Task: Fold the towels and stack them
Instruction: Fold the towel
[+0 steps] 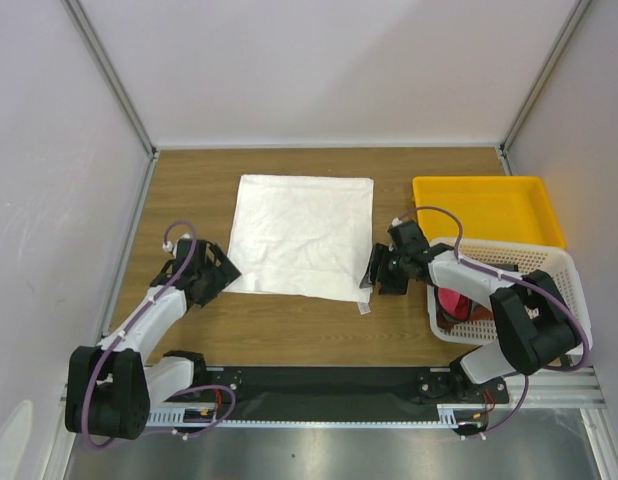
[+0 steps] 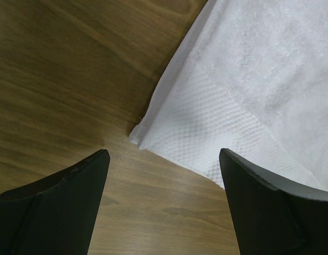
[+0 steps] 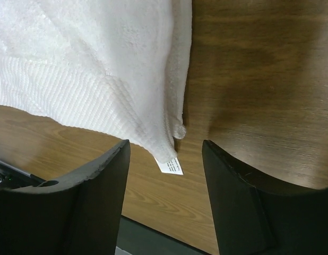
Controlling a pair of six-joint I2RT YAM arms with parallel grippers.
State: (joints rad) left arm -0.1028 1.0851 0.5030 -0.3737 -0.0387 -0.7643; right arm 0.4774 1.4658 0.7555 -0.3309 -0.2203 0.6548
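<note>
The robot needs to carry the near edge of the towel over to fold the towel, so the left gripper should first grab the white towel [image 1: 303, 235] by its near corner [image 1: 230, 288].
A large white towel [image 1: 303, 235] lies spread flat on the wooden table. Its small tag [image 1: 364, 308] sticks out at the near right corner and also shows in the right wrist view [image 3: 170, 166]. My left gripper [image 1: 221, 272] is open at the towel's near left corner [image 2: 140, 133], with nothing between the fingers. My right gripper [image 1: 374, 275] is open just beside the near right corner [image 3: 166, 151]. A magenta-pink towel [image 1: 457, 300] and a reddish-brown towel [image 1: 467, 319] lie in the white basket, partly hidden by my right arm.
The white perforated basket [image 1: 549, 268] stands at the right edge. The yellow tray [image 1: 487, 205] sits behind it. White walls close in the table on three sides. A black rail [image 1: 319, 385] runs along the near edge.
</note>
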